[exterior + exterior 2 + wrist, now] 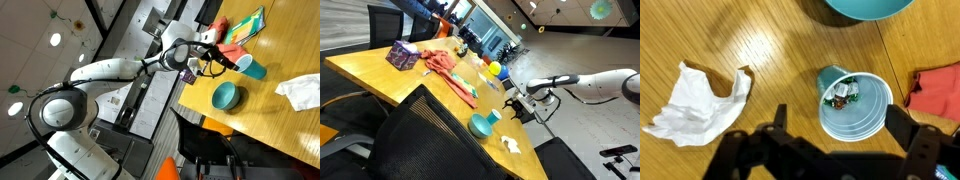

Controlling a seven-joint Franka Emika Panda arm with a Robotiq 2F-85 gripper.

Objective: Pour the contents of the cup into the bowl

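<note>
I should grip the teal cup's rim next on the side facing the tissue, leaving the rim's opposite side free to pour into the bowl (227, 96).
The teal cup (862, 112) stands upright on the wooden table, and small dark and light contents (840, 93) lie inside it. My gripper (839, 121) is open, with one finger on each side of the cup's rim and gaps between the fingers and the cup. The teal bowl (868, 8) sits just beyond the cup at the top edge of the wrist view. Both exterior views show the cup (256, 69) (494, 117) beside the bowl (227, 96) (480, 126), with the gripper (234, 60) (522, 105) at the cup.
A crumpled white tissue (695, 100) (300, 90) lies near the cup. A red cloth (938, 90) (445, 65) lies on its other side. A purple box (402, 55) and a yellow object (495, 69) sit farther along the table. Black chairs (420, 135) stand at the table's edge.
</note>
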